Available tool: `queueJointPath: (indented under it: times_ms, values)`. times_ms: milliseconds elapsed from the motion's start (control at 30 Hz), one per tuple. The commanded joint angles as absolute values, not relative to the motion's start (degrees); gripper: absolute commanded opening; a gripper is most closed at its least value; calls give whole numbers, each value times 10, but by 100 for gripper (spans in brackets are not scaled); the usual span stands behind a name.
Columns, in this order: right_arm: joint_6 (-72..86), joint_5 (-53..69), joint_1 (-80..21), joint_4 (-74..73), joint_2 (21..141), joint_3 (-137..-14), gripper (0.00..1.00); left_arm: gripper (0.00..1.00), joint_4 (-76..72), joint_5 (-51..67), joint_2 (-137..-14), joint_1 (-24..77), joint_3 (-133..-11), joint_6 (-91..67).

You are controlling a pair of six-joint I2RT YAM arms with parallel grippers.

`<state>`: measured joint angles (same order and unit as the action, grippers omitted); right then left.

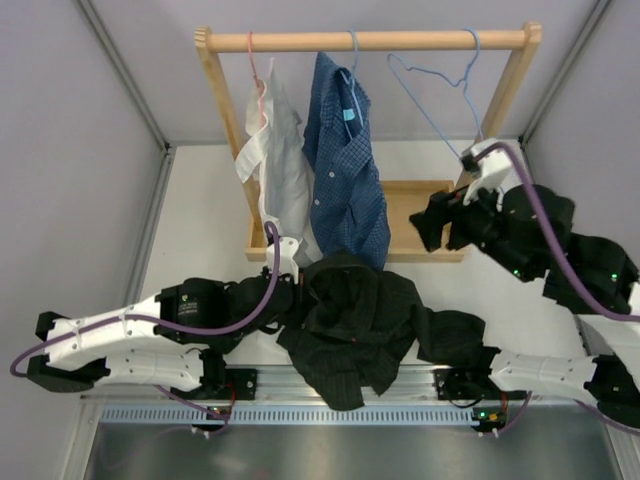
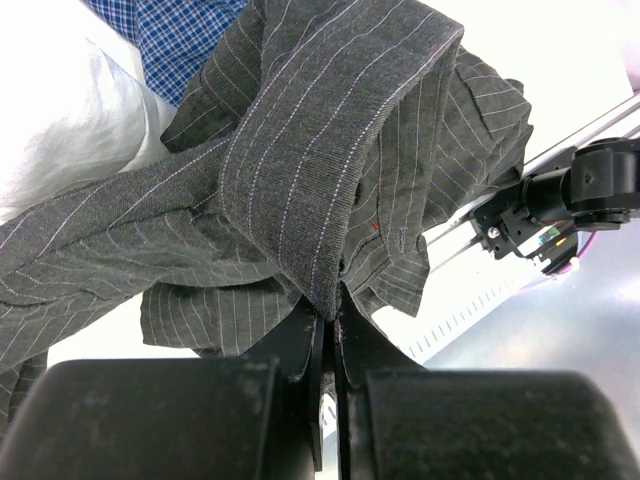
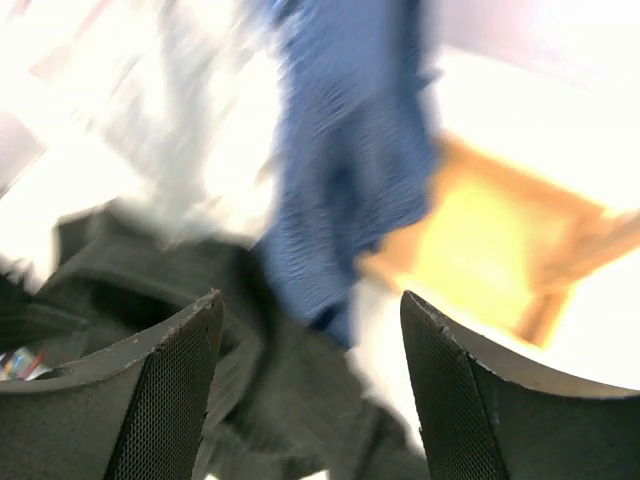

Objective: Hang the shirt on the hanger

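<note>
The hanger's hook and far end should stay free to enter the shirt, so my right gripper needs to grab its near end (image 1: pixel 481 135) next.
The black striped shirt (image 1: pixel 360 325) lies crumpled at the near middle of the table, partly over the front rail. My left gripper (image 1: pixel 296 293) is shut on a fold of the shirt (image 2: pixel 330 200) at its left edge; in the left wrist view the gripper (image 2: pixel 331 305) pinches the cloth between closed fingers. The light-blue wire hanger (image 1: pixel 440 85) hangs empty at the right end of the wooden rod. My right gripper (image 1: pixel 432 222) is open and empty below the hanger, beside the rack base; in the blurred right wrist view it (image 3: pixel 312 312) faces the shirt (image 3: pixel 260 400).
A wooden rack (image 1: pixel 365 40) stands at the back with a white shirt (image 1: pixel 280 165) on a pink hanger and a blue checked shirt (image 1: pixel 345 170) on a blue hanger. Its wooden base tray (image 1: pixel 425 200) lies behind the black shirt. Grey walls stand at both sides.
</note>
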<state>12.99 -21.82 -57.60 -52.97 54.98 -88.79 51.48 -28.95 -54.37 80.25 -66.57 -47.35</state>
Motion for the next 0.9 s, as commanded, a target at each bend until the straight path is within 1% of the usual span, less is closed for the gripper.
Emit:
queueJointPath:
  times_ms: [0, 33, 67, 100, 167, 200, 267, 300, 433, 500, 567, 600, 633, 700, 733, 833, 867]
  values:
    - [83, -355, -539, -628, 592, -996, 69, 0, 527, -299, -539, 802, -694, -469]
    - [60, -355, -498, -635, 605, -1033, 71, 0, 527, -300, -540, 802, -694, -472]
    - [49, -346, -472, -648, 615, -1048, 72, 0, 526, -301, -541, 802, -693, -473]
    - [41, -336, -419, -654, 639, -1063, 73, 0, 526, -301, -543, 802, -692, -473]
    - [12, -332, -362, -654, 657, -1083, 76, 0, 526, -301, -548, 801, -689, -473]
    - [6, -328, -303, -653, 678, -1087, 76, 0, 527, -302, -548, 802, -687, -473]
    - [-3, -302, -269, -643, 692, -1091, 76, 0, 526, -302, -554, 802, -686, -473]
    - [-16, -256, -251, -642, 706, -1093, 76, 0, 526, -301, -555, 802, -687, -473]
    - [-39, -170, -216, -621, 732, -1080, 77, 0, 526, -300, -553, 802, -687, -473]
    - [-40, -129, -172, -612, 747, -1078, 77, 0, 526, -296, -553, 802, -686, -472]
    - [-39, -104, -159, -609, 748, -1071, 71, 0, 526, -291, -555, 801, -685, -470]
    - [-40, -70, -156, -607, 740, -1066, 66, 0, 526, -288, -555, 802, -684, -469]
    - [-40, -53, -156, -595, 733, -1053, 59, 0, 526, -287, -555, 802, -684, -468]
    - [-45, -14, -156, -580, 716, -1037, 54, 0, 526, -289, -555, 802, -679, -469]
    - [-47, -7, -156, -576, 713, -1028, 45, 0, 526, -290, -553, 802, -678, -470]
    - [-51, -4, -155, -575, 714, -1016, 31, 0, 525, -291, -549, 802, -672, -476]
    - [-52, -6, -155, -572, 714, -1012, 30, 0, 525, -291, -547, 802, -671, -477]
